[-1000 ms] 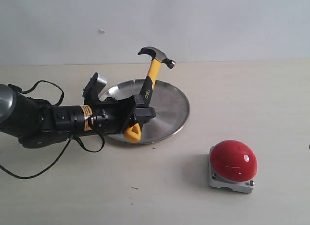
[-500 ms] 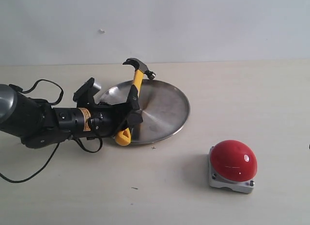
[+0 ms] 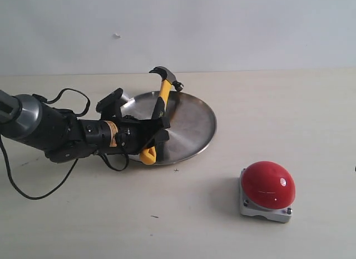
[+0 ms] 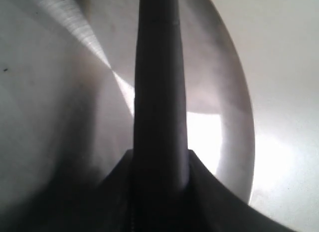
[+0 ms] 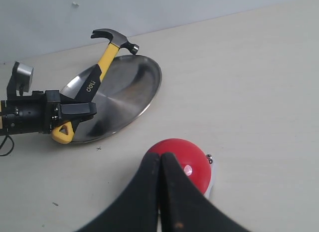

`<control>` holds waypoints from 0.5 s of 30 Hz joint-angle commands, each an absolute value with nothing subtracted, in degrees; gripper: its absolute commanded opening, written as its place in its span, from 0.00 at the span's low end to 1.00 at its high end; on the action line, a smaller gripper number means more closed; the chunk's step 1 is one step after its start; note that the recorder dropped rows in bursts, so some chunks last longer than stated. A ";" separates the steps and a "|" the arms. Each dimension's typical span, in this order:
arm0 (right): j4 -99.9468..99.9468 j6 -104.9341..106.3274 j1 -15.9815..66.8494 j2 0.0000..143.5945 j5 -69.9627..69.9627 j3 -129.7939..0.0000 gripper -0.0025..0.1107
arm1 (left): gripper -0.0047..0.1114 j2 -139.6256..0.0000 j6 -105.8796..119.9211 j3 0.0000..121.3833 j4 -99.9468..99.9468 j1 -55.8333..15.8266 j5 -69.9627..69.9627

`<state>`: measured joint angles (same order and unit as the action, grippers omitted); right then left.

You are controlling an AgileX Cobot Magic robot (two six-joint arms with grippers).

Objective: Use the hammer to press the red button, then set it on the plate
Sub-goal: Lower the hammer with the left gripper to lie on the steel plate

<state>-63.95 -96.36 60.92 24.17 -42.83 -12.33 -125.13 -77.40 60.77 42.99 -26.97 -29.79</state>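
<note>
The hammer's yellow end [image 3: 148, 156] is low at the near rim of the silver plate, so the hammer would lie there. My left gripper opens next.
My left gripper [image 3: 160, 128] is shut on the black part of the hammer's [image 3: 163, 94] handle. The hammer leans steeply over the left side of the silver plate [image 3: 192, 122]. Its dark head sits above the far rim and its yellow end is by the near rim; contact with the plate cannot be told. In the left wrist view the dark handle [image 4: 159, 82] runs up from the left gripper [image 4: 159, 162] over the plate [image 4: 60, 92]. The red button [image 3: 268, 184] stands apart at the front right. My right gripper [image 5: 160, 159] is shut and empty, well off to the right of the red button [image 5: 194, 162].
The left arm's black body and loose cables [image 3: 61, 133] lie low over the table left of the plate. The right wrist view also shows the hammer [image 5: 97, 72], the plate [image 5: 129, 87] and the left gripper [image 5: 72, 114]. A pale wall stands behind the table.
Over the last second the left gripper sank lower and drew back left with the hammer, and the head came down toward the plate's far rim. The button has not moved.
</note>
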 commanded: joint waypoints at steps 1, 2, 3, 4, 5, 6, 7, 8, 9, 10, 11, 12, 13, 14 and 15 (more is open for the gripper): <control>-64.41 -96.28 60.98 23.80 -42.69 -12.16 0.02 | 0.04 -125.38 -76.63 61.51 43.28 -27.41 -31.66; -64.41 -96.28 60.98 23.80 -42.69 -12.16 0.02 | 0.04 -125.38 -76.63 61.51 43.28 -27.41 -31.66; -64.41 -96.28 60.98 23.80 -42.69 -12.16 0.02 | 0.04 -125.38 -76.63 61.51 43.28 -27.41 -31.66; -64.41 -96.28 60.98 23.80 -42.69 -12.16 0.02 | 0.04 -125.38 -76.63 61.51 43.28 -27.41 -31.66; -64.41 -96.28 60.98 23.80 -42.69 -12.16 0.02 | 0.04 -125.38 -76.63 61.51 43.41 -27.41 -31.66; -64.41 -96.28 60.98 23.80 -42.69 -12.16 0.02 | 0.04 -125.38 -76.51 61.51 43.62 -27.41 -31.66; -64.41 -96.28 60.98 23.80 -42.69 -12.16 0.02 | 0.04 -125.38 -76.51 61.51 43.63 -27.41 -31.66; -64.41 -96.28 60.98 23.80 -42.69 -12.16 0.02 | 0.04 -125.38 -76.51 61.51 43.63 -27.41 -31.66; -64.41 -96.28 60.98 23.80 -42.69 -12.16 0.02 | 0.04 -125.38 -76.51 61.51 44.10 -27.41 -31.66; -64.41 -96.28 60.98 23.80 -42.69 -12.16 0.02 | 0.04 -125.38 -76.65 61.51 44.26 -27.41 -31.66; -64.40 -96.28 60.98 23.75 -42.57 -12.16 0.02 | 0.04 -125.38 -76.65 61.51 44.54 -27.41 -31.66; -64.40 -96.28 60.98 23.75 -42.43 -12.16 0.02 | 0.04 -125.38 -76.65 61.51 44.68 -27.41 -31.66; -64.40 -96.28 60.98 23.75 -42.06 -12.16 0.02 | 0.04 -125.38 -76.65 61.51 44.80 -27.41 -31.66; -64.40 -96.28 60.98 23.75 -41.90 -12.16 0.02 | 0.04 -125.38 -76.65 61.51 45.06 -27.41 -31.66; -64.40 -96.28 60.98 23.75 -41.90 -12.16 0.02 | 0.04 -125.38 -76.65 61.51 45.37 -27.41 -31.48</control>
